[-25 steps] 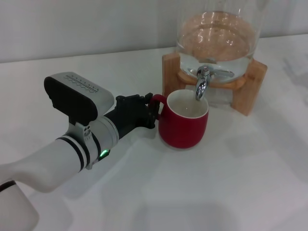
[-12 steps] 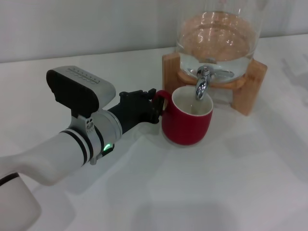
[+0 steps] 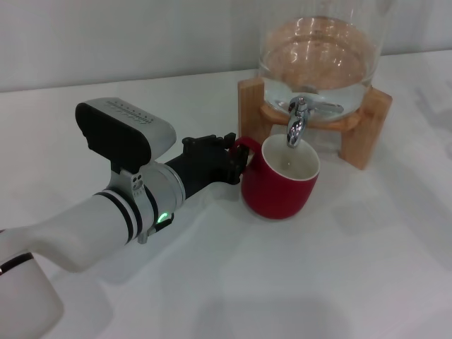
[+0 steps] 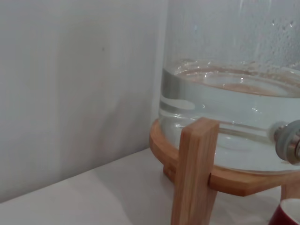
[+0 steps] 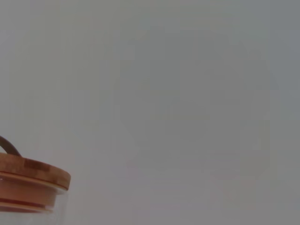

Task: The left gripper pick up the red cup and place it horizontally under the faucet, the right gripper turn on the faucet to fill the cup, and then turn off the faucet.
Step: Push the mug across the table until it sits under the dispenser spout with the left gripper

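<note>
My left gripper is ready to open: the base of the red cup is at the table under the faucet spout.
The red cup (image 3: 279, 185) is tilted to the right on the white table, its white inside right under the spout of the chrome faucet (image 3: 295, 121). My left gripper (image 3: 239, 159) is shut on the cup's red loop handle, its silver-grey arm reaching in from the lower left. In the left wrist view only the cup's rim (image 4: 288, 213) and part of the faucet (image 4: 288, 140) show at the edge. My right gripper is out of view.
The faucet belongs to a glass water dispenser (image 3: 321, 53) partly filled with water, resting on a wooden stand (image 3: 367, 123) at the back right. In the right wrist view the dispenser's wooden lid (image 5: 30, 185) shows against a grey wall.
My left gripper has slid the cup to the right and slightly nearer, so its opening now sits more directly below the spout.
</note>
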